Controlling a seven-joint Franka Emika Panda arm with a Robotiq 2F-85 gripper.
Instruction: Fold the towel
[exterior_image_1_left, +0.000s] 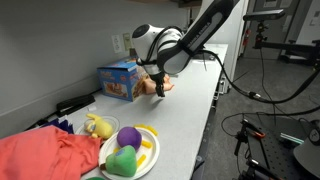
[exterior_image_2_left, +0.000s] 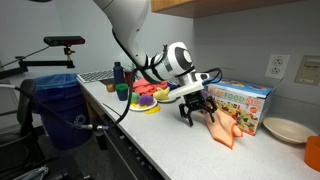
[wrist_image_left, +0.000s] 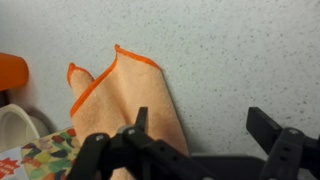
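Note:
My gripper grabs the towel (wrist_image_left: 132, 95) by its edge along the counter next, leaving the turned-over corner free, to draw the towel away for folding.
The towel (wrist_image_left: 132, 95) is a small pale peach-orange cloth with a brighter orange hem, lying partly folded on the speckled white counter. In the wrist view one corner is turned over at its upper left. It also shows in both exterior views (exterior_image_2_left: 224, 128) (exterior_image_1_left: 163, 85), next to the blue box. My gripper (wrist_image_left: 200, 125) is open and empty just above the counter. One finger is over the towel's edge, the other over bare counter. In both exterior views the gripper (exterior_image_2_left: 196, 113) (exterior_image_1_left: 156, 86) hangs right at the towel.
A blue cardboard box (exterior_image_2_left: 240, 103) (exterior_image_1_left: 118, 80) stands behind the towel by the wall. A plate with plush toys (exterior_image_1_left: 128, 152) (exterior_image_2_left: 150, 97) and a large red-salmon cloth (exterior_image_1_left: 45, 155) lie further along the counter. A pale bowl (exterior_image_2_left: 287, 130) and an orange object (wrist_image_left: 10, 70) sit near the towel.

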